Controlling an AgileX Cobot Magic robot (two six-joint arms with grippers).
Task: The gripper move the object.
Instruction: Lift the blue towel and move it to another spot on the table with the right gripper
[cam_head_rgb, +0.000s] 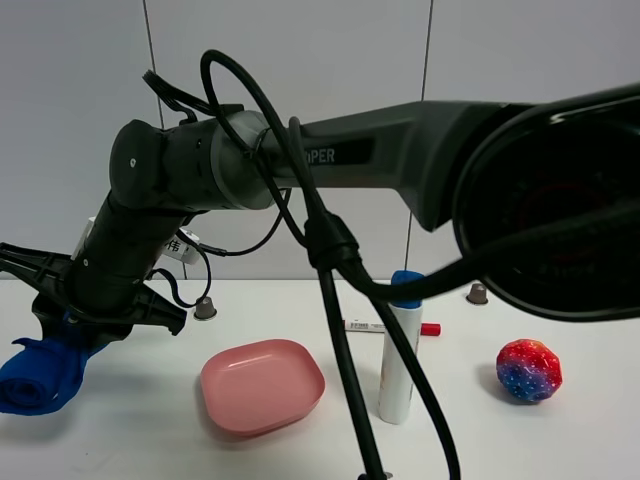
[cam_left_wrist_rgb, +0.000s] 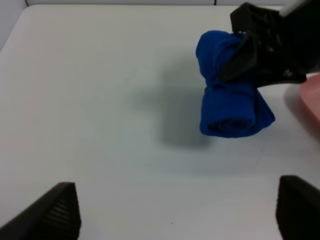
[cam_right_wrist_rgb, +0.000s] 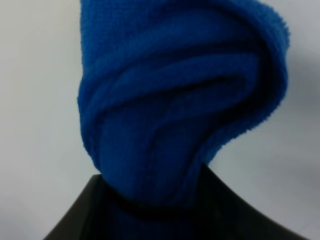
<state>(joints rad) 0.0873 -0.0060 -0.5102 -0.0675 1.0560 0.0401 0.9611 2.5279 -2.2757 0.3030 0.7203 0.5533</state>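
Observation:
The towel's lower edge (cam_head_rgb: 38, 410) hangs above its shadow, so it's too early to let go. My right gripper should first lower the blue towel about 5 cm, until that edge rests on the table.
A rolled blue towel (cam_head_rgb: 40, 375) hangs at the far left of the white table, touching or just above its top. My right gripper (cam_head_rgb: 75, 315) has reached across the middle and is shut on the towel's middle. The left wrist view shows the towel (cam_left_wrist_rgb: 230, 102) pinched by that black gripper (cam_left_wrist_rgb: 265, 47), with a shadow below it. The right wrist view is filled by the towel (cam_right_wrist_rgb: 180, 100), squeezed between the dark jaws at the frame's bottom. My left gripper (cam_left_wrist_rgb: 175, 220) is open and empty, apart from the towel, with only its fingertips (cam_left_wrist_rgb: 57, 212) showing.
A pink plate (cam_head_rgb: 262, 385) lies right of the towel; its rim shows in the left wrist view (cam_left_wrist_rgb: 312, 100). A white bottle with a blue cap (cam_head_rgb: 400, 350), a marker (cam_head_rgb: 390, 327), a colourful ball (cam_head_rgb: 529, 370) and one small brown cap (cam_head_rgb: 205, 308) (cam_head_rgb: 477, 293) stand further right; another small brown cap stands behind the plate's left edge.

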